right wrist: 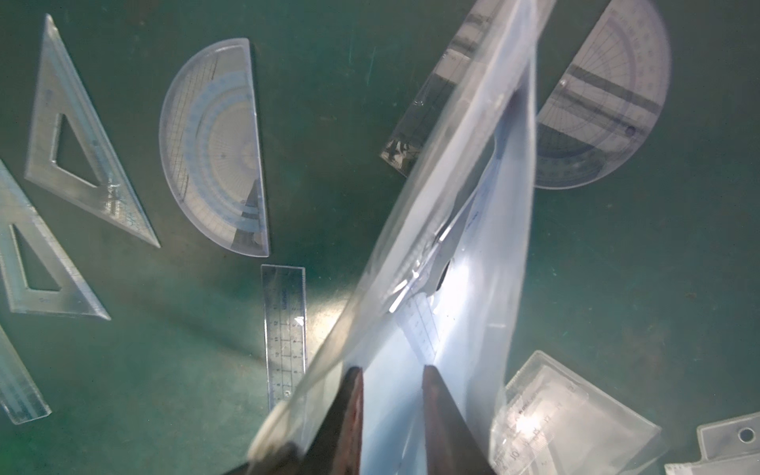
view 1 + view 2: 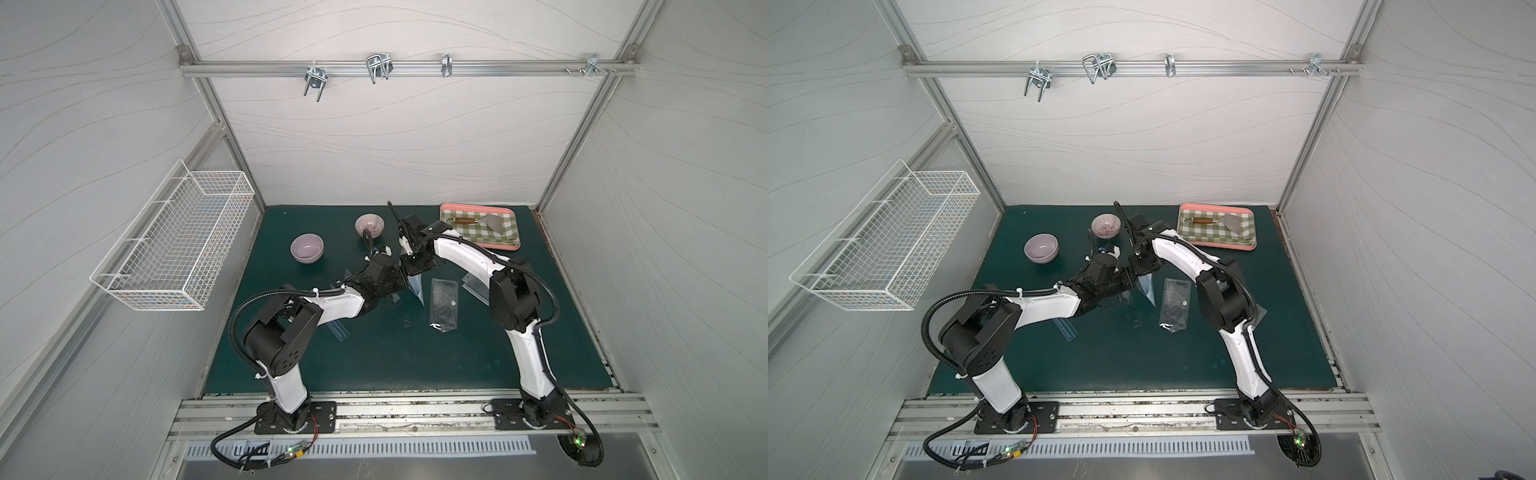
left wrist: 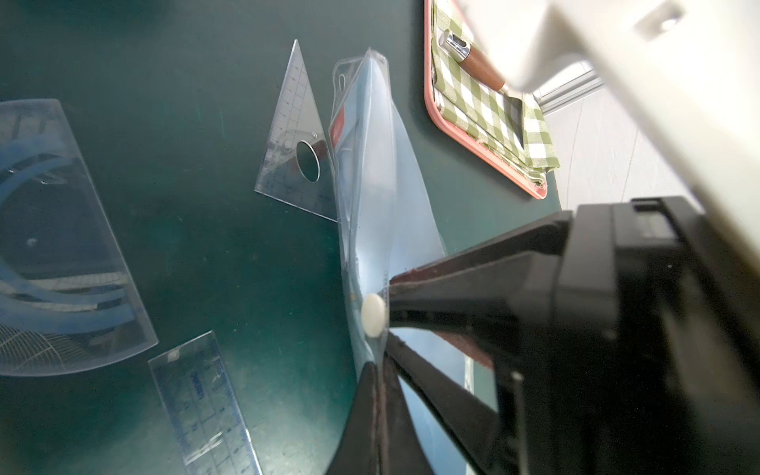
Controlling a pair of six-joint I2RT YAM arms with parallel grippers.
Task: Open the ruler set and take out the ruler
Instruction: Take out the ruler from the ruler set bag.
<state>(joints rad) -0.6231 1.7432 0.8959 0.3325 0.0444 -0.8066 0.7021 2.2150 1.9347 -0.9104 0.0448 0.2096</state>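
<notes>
The ruler's end nearest the pouch's opening is the part my right gripper needs to grab next, across the ruler's flat sides, to take out the ruler.
The ruler set (image 3: 370,197) is a clear plastic pouch with a white snap button (image 3: 373,314), held up on edge above the green mat. My left gripper (image 3: 378,368) is shut on the pouch's edge just below the snap. My right gripper (image 1: 390,370) stands open at the pouch's mouth, with its two fingers apart against the pouch's film. A ruler (image 1: 421,329) with scale marks shows through the film ahead of the right fingers. In both top views the two grippers meet mid-table over the pouch (image 2: 415,287) (image 2: 1148,289).
Loose clear rulers (image 1: 284,329), protractors (image 1: 218,148) and set squares (image 1: 78,135) lie scattered on the mat. A second pouch (image 2: 444,305) lies right of centre. Two bowls (image 2: 306,248) (image 2: 370,225) and a pink tray (image 2: 511,246) stand at the back. A wire basket (image 2: 174,237) hangs on the left wall.
</notes>
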